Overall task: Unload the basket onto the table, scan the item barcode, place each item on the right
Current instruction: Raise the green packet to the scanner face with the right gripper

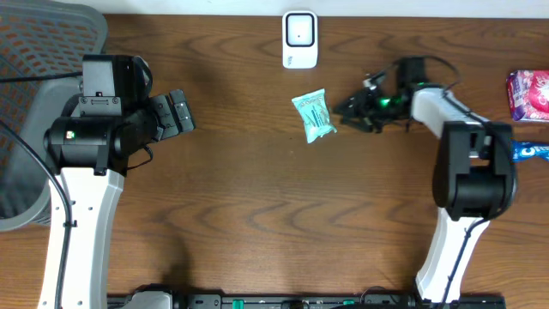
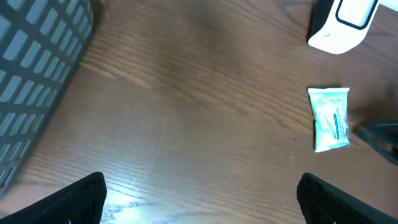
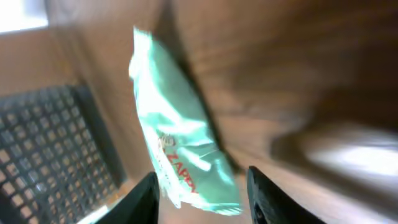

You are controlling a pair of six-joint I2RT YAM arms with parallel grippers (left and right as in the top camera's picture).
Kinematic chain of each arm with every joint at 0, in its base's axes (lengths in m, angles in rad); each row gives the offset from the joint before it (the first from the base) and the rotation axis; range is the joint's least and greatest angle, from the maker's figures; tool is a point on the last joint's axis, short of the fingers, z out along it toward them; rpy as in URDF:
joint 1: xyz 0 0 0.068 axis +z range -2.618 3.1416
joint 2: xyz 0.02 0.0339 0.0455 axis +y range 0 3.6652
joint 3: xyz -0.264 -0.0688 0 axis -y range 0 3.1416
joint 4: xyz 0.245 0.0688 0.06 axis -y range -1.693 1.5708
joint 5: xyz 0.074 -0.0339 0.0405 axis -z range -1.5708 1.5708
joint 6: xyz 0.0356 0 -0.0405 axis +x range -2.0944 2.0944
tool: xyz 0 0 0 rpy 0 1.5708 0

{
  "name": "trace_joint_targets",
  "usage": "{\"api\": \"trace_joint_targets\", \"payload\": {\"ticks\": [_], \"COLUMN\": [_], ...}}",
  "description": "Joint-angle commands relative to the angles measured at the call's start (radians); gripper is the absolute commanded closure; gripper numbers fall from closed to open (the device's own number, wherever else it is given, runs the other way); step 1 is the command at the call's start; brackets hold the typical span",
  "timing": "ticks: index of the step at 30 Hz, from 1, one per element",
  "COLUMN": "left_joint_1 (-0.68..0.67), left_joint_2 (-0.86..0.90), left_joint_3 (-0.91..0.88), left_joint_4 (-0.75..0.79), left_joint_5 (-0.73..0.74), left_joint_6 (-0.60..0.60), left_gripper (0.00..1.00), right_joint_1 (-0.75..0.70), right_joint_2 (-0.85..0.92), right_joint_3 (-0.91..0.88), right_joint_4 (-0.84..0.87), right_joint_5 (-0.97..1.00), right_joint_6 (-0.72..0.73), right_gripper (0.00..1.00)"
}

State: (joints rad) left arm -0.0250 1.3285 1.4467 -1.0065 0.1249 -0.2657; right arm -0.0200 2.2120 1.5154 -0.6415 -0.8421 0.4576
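The teal packet needs to be grabbed by its red-lettered end (image 1: pixel 319 128) (image 3: pixel 198 179) with my right gripper, so the rest stays uncovered to scan the barcode.
The item, a teal plastic packet (image 1: pixel 313 116) with red lettering, lies on the wooden table just below the white barcode scanner (image 1: pixel 299 39). My right gripper (image 1: pixel 349 112) sits right beside the packet's right end, turned on its side. In the right wrist view the packet (image 3: pixel 180 149) reaches down between the two black fingers (image 3: pixel 144 199), with a gap on each side, so this gripper (image 3: pixel 202 202) is open and not squeezing it. My left gripper (image 1: pixel 176 112) hovers open and empty at the left. The left wrist view shows the gripper (image 2: pixel 202 199), the packet (image 2: pixel 329 118) and the scanner (image 2: pixel 345 25).
A grey mesh basket (image 1: pixel 34 86) stands at the table's left edge, also in the left wrist view (image 2: pixel 37 81). A pink snack bag (image 1: pixel 532 94) and a blue Oreo pack (image 1: pixel 532 150) lie at the far right edge.
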Motion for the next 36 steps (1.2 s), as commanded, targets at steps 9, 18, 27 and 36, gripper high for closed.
{"api": "trace_joint_targets", "payload": {"ticks": [9,18,27,36], "left_joint_1": [0.003,0.003,0.003,0.003], "left_joint_2": [-0.002,-0.002,-0.002,-0.002], "left_joint_3": [0.001,0.001,0.001,0.001], "left_joint_4": [-0.003,-0.003,-0.003,-0.003], "left_joint_5": [-0.005,-0.005,-0.005,-0.005], "left_joint_6": [-0.002,-0.002,-0.002,-0.002], "left_gripper": [0.02,0.02,0.02,0.02], "right_joint_1": [0.106,0.243,0.260,0.276], "right_joint_2": [-0.086,-0.082,-0.082,-0.082], "right_joint_3": [0.364,0.256,-0.037,-0.122], "right_joint_4": [-0.417,-0.266,0.061,0.159], "right_joint_5": [0.365,0.574,0.441,0.467], "right_joint_6": [-0.365,-0.212,-0.169,-0.098], "right_gripper": [0.61,0.22,0.28,0.89]}}
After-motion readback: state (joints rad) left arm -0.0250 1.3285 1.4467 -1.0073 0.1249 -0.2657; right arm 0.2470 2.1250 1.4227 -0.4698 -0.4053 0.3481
